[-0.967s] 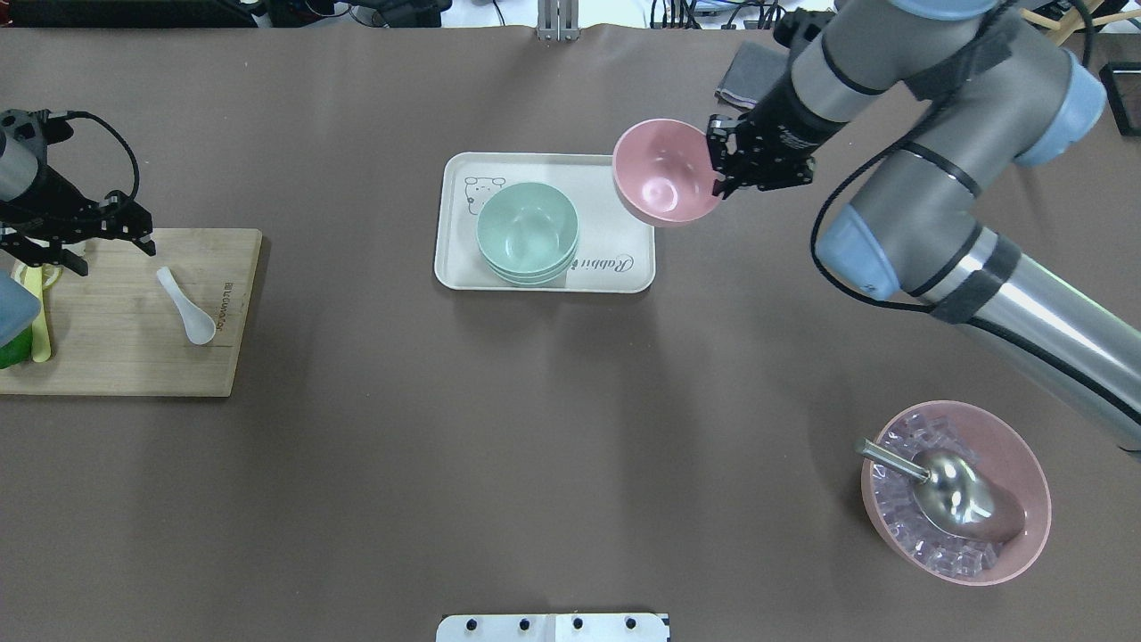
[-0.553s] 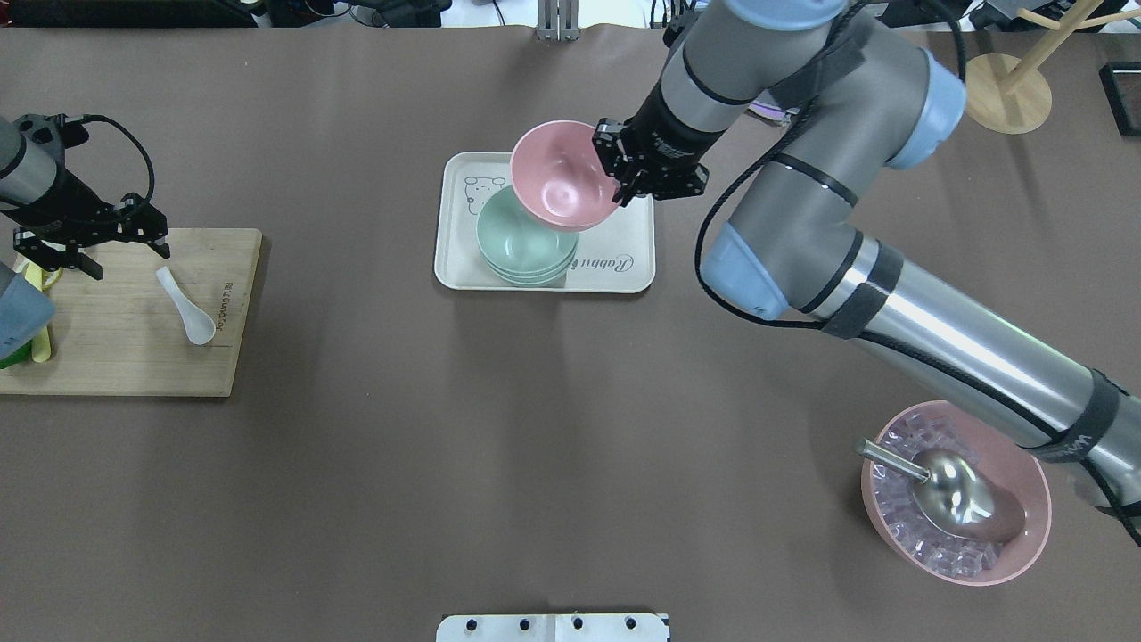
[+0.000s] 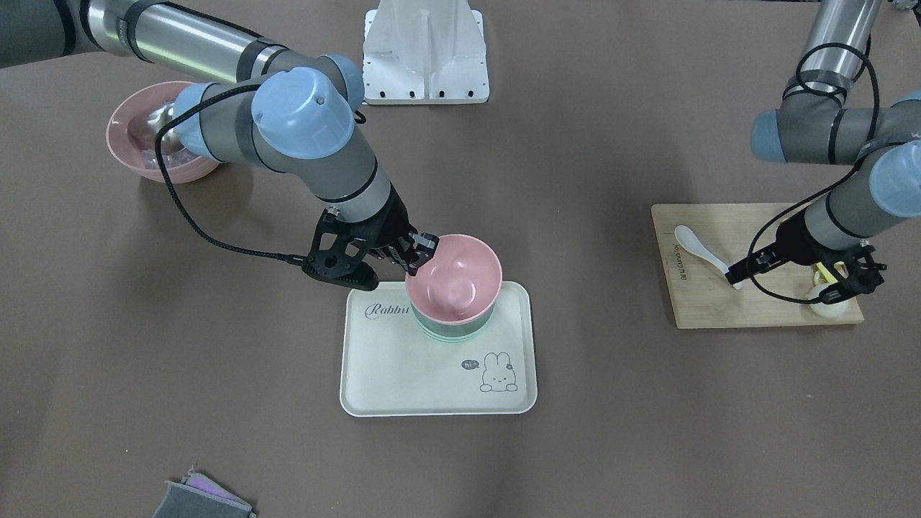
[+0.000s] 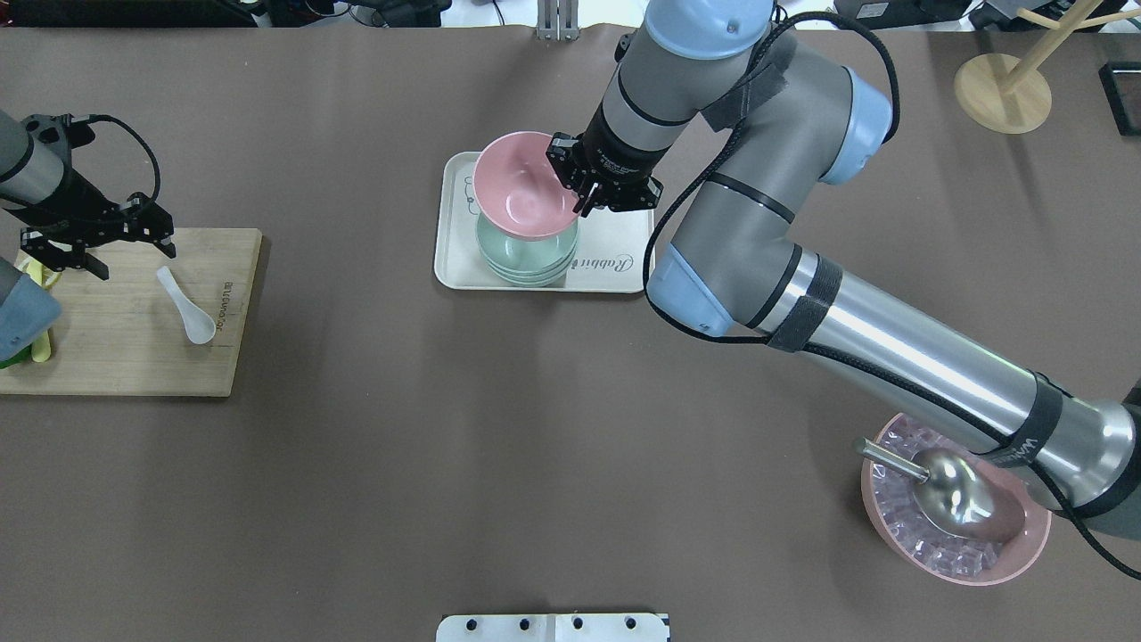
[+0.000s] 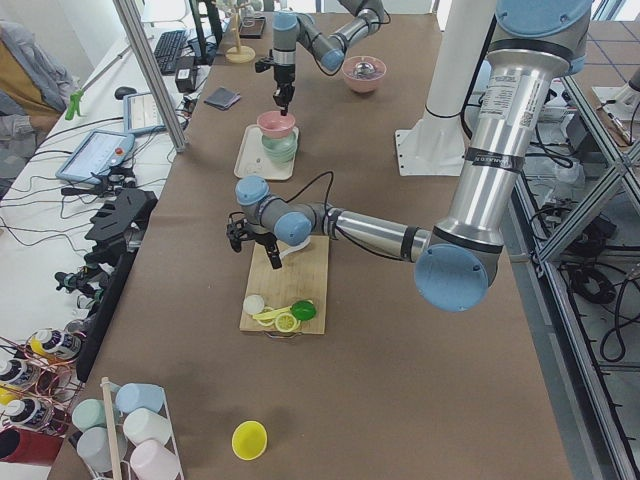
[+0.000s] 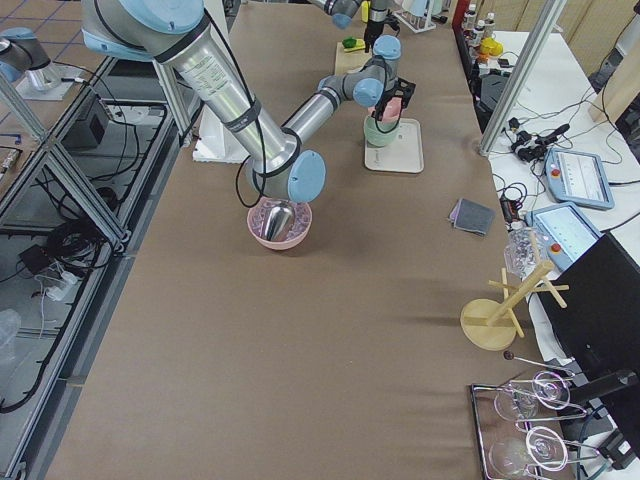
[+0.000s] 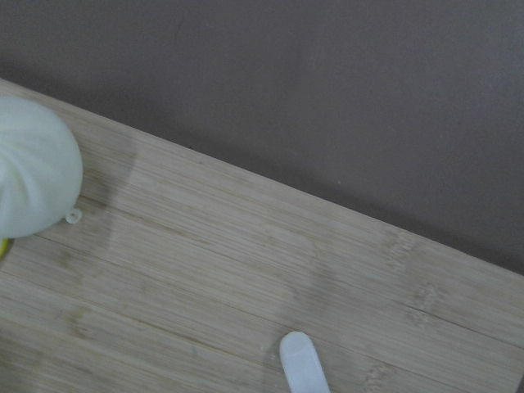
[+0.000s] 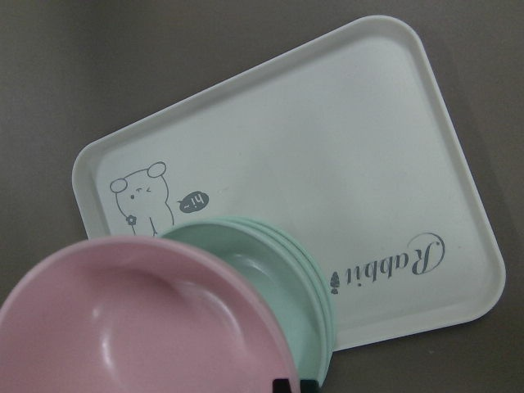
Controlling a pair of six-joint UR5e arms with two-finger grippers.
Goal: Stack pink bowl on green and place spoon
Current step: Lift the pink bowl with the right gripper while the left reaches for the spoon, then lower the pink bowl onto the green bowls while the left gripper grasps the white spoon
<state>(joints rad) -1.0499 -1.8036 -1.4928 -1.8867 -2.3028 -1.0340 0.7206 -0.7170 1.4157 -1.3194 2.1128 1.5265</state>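
The white spoon needs to go inside the stacked pink bowl (image 3: pixel 455 278), so my left gripper will grab the spoon by its handle (image 3: pixel 717 262) next.
My right gripper (image 4: pixel 579 192) is shut on the rim of the pink bowl (image 4: pixel 524 185) and holds it, slightly tilted, right over the stack of green bowls (image 4: pixel 526 260) on the white tray (image 4: pixel 615 267). In the front view the pink bowl (image 3: pixel 453 277) sits at the top of the green stack (image 3: pixel 453 332); I cannot tell whether they touch. My left gripper (image 4: pixel 134 263) is open and empty above the wooden cutting board (image 4: pixel 134 357), just left of the white spoon (image 4: pixel 187 308). The spoon's handle tip (image 7: pixel 303 364) shows in the left wrist view.
A larger pink bowl (image 4: pixel 1025 544) with ice cubes and a metal scoop stands at the near right. Yellow and green items (image 4: pixel 36 343) lie on the board's left edge. A wooden stand (image 4: pixel 1003 89) is far right. A grey cloth (image 3: pixel 201 500) lies beyond the tray.
My right arm has carried the pink bowl leftward from beside the tray to over the green bowls. My left gripper has shifted slightly toward the spoon.
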